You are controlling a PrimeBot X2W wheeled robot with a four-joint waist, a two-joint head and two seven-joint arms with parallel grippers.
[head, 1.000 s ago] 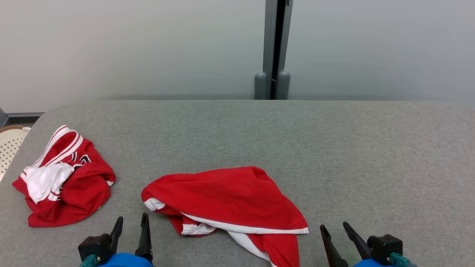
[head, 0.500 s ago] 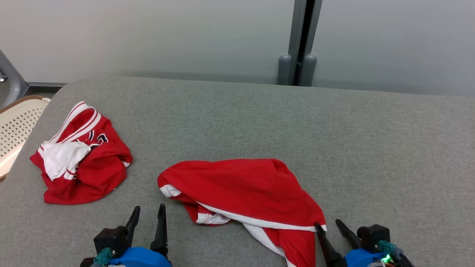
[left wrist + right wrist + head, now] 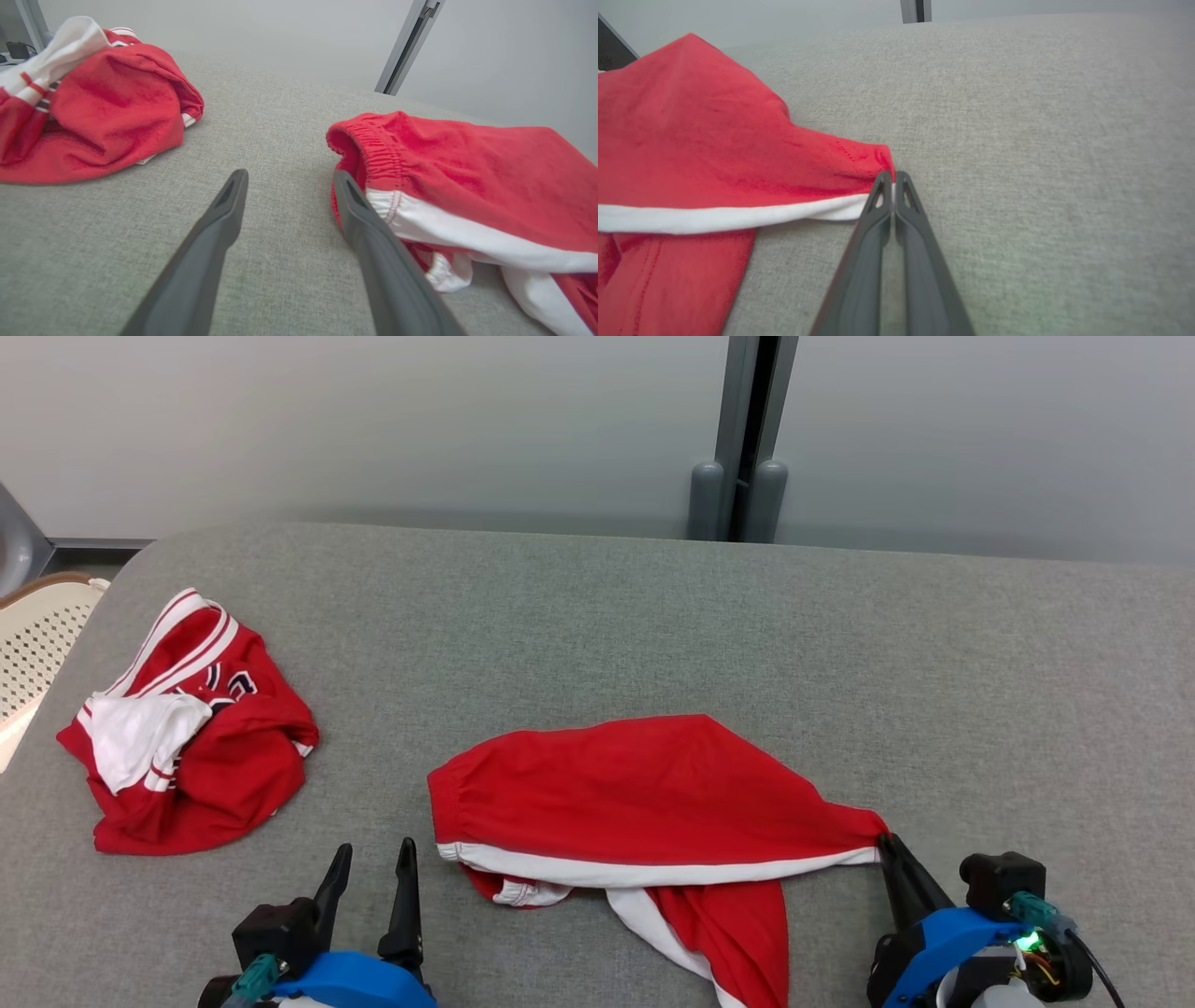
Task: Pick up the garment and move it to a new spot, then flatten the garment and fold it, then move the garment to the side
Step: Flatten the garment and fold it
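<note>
The garment's open waistband arches up off the table while the rest lies slack. The left gripper should next grab the garment by the white hem at its edge (image 3: pixel 451 852) (image 3: pixel 383 204).
The garment (image 3: pixel 644 793) is a pair of red shorts with white trim, lying crumpled in the middle of the grey table (image 3: pixel 579 616). My right gripper (image 3: pixel 887 845) is shut on the garment's right corner, which is drawn out to a point. In the right wrist view the two fingers pinch the red and white hem of the garment (image 3: pixel 714 154) at the gripper tips (image 3: pixel 893 175). My left gripper (image 3: pixel 372 859) stands open just left of the garment's elastic waistband. In the left wrist view that open gripper (image 3: pixel 289 175) has its right finger beside the waistband of the garment (image 3: pixel 448 168).
A second red and white garment (image 3: pixel 182 747) lies bunched at the table's left end; it also shows in the left wrist view (image 3: pixel 93 102). A white perforated basket (image 3: pixel 37 639) stands past the left edge. A grey post (image 3: pixel 738 439) rises behind the table. Bare table stretches to the right.
My right gripper has shut on the garment's right corner and pulled it to the right, stretching the cloth out. The head camera has shifted. The left gripper stays open.
</note>
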